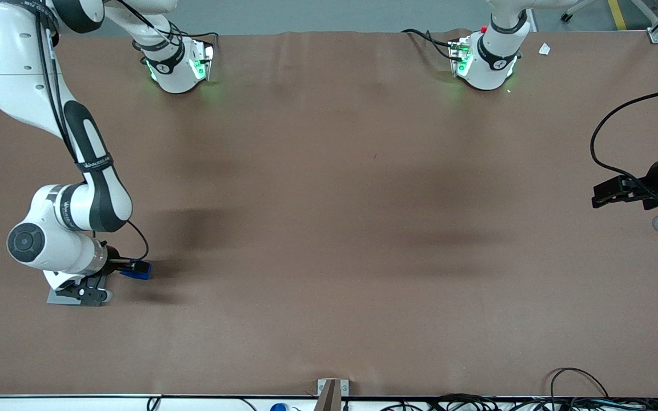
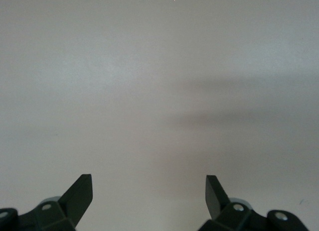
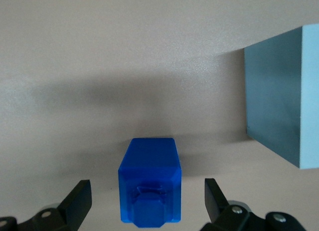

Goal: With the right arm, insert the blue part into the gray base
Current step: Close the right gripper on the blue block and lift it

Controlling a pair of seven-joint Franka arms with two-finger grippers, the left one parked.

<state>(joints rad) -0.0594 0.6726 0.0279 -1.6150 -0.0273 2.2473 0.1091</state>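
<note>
My right gripper picks up the blue part by its long sides next, to insert the part into the gray base.
The blue part lies on the brown table, a raised stub on the face turned to the wrist camera. My right gripper is open, one finger on each side of the part with a clear gap to both. Beside it stands the gray base, only partly in view. In the front view the blue part peeks out by the gripper at the working arm's end of the table. A strip of the gray base shows under the wrist, slightly nearer the front camera.
The brown table mat spreads wide toward the parked arm's end. Both arm bases stand along the edge farthest from the front camera. Cables lie along the near edge.
</note>
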